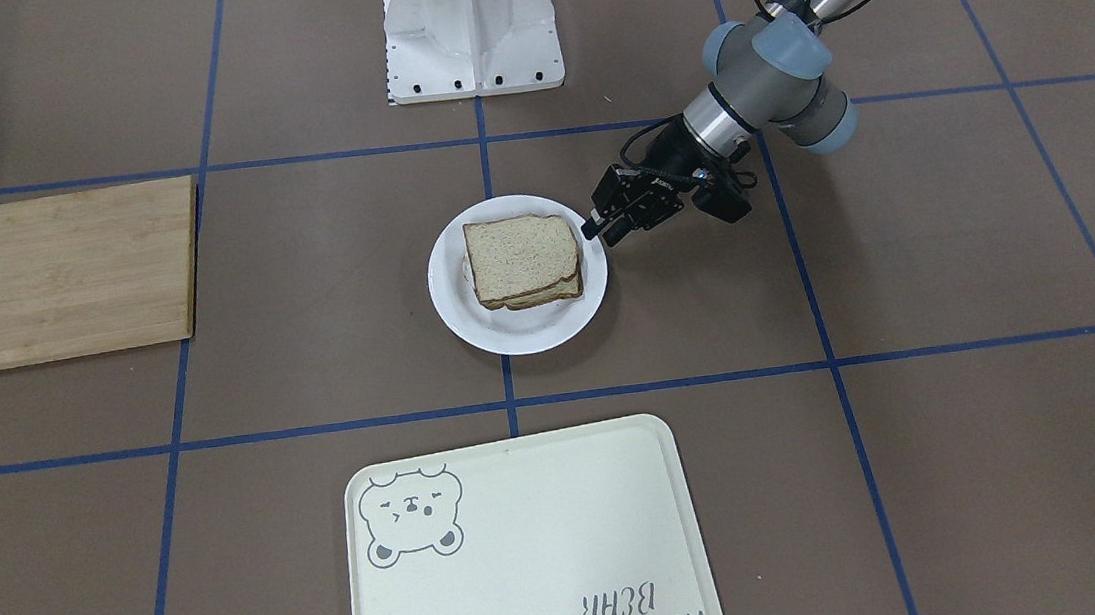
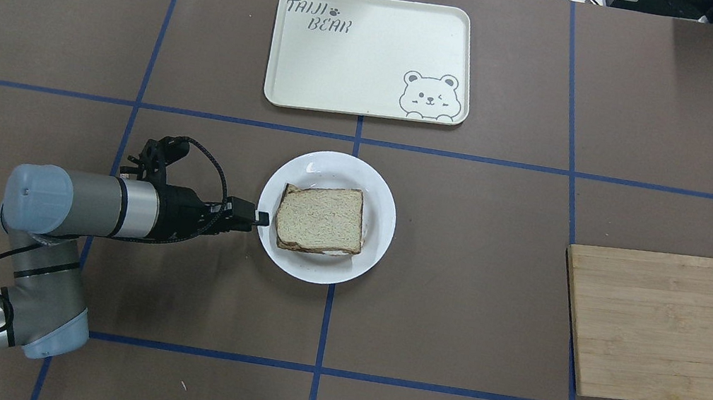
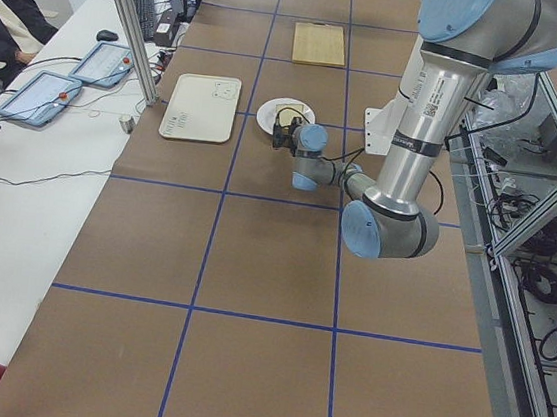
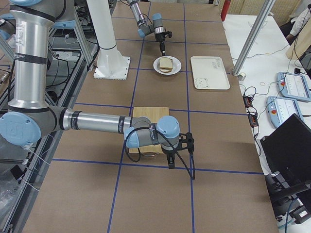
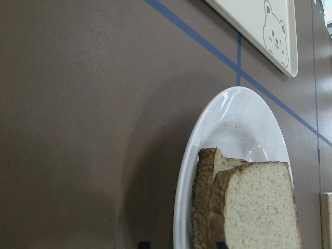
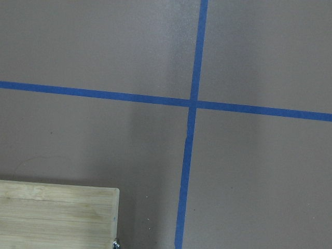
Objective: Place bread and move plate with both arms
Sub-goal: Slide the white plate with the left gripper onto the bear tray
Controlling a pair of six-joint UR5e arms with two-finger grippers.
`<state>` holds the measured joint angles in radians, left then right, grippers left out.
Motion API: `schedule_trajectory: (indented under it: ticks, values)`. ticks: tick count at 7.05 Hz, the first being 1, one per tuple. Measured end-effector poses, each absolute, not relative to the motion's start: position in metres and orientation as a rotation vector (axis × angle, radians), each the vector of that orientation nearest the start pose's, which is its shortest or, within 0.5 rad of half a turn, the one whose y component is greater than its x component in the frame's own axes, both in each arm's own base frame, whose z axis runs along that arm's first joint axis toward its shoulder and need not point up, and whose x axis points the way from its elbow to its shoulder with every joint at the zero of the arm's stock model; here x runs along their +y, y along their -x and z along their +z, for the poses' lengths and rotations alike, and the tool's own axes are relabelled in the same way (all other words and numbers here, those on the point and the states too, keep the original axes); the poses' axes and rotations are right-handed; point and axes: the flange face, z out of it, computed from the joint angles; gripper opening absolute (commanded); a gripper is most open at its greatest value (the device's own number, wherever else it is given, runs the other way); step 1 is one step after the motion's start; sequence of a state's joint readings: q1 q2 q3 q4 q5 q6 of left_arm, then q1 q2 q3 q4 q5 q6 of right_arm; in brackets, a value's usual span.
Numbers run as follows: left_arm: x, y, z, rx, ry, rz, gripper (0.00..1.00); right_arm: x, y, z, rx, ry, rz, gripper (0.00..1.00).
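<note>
Next, my left gripper grabs the plate by its rim (image 1: 594,239) to move the plate of bread onto the tray (image 1: 531,550).
The white plate (image 1: 520,335) sits mid-table, also in the overhead view (image 2: 333,168) and the left wrist view (image 5: 233,124). A tan bread slice (image 1: 519,255) with dark crust lies on it, stacked on a second slice whose edge peeks out below (image 1: 551,294). My left gripper (image 1: 598,232) is low at the plate's rim on my left side (image 2: 262,218). It is open, and in the left wrist view its fingertips (image 5: 143,245) stand either side of the rim. My right gripper (image 4: 170,164) shows only in the exterior right view, by the cutting board; I cannot tell its state.
A cream tray with a bear drawing (image 2: 364,58) lies beyond the plate, away from me. A wooden cutting board (image 2: 665,328) lies to my right, its corner showing in the right wrist view (image 6: 57,215). The white robot base (image 1: 470,29) stands behind the plate.
</note>
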<state>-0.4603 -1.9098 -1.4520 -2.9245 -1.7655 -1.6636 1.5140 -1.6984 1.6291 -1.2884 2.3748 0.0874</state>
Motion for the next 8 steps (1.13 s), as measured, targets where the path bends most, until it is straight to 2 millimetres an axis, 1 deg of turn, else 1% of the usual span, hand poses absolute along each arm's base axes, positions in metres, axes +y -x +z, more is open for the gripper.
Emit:
schedule_trajectory:
  ticks: [1,2,3,4,6,8]
  values:
    - [-0.38,-0.513,0.378,1.569,-0.134,-0.283,0.4,-0.452,-0.036,0.658,-0.812,-0.143,-0.057,1.0]
    - [-0.383,-0.52,0.376,1.57,-0.133,-0.284,0.36,-0.451,-0.036,0.658,-0.81,-0.143,-0.056,1.0]
    - [-0.385,-0.525,0.372,1.573,-0.133,-0.285,0.23,-0.451,-0.036,0.659,-0.808,-0.143,-0.056,1.0]
    - [-0.387,-0.529,0.368,1.576,-0.133,-0.284,0.01,-0.451,-0.037,0.659,-0.806,-0.143,-0.056,1.0]
    - [-0.389,-0.534,0.365,1.587,-0.128,-0.288,0.0,-0.451,-0.037,0.659,-0.805,-0.144,-0.056,1.0]
    - [-0.388,-0.527,0.358,1.661,-0.071,-0.34,0.0,-0.45,-0.037,0.66,-0.803,-0.145,-0.055,1.0]
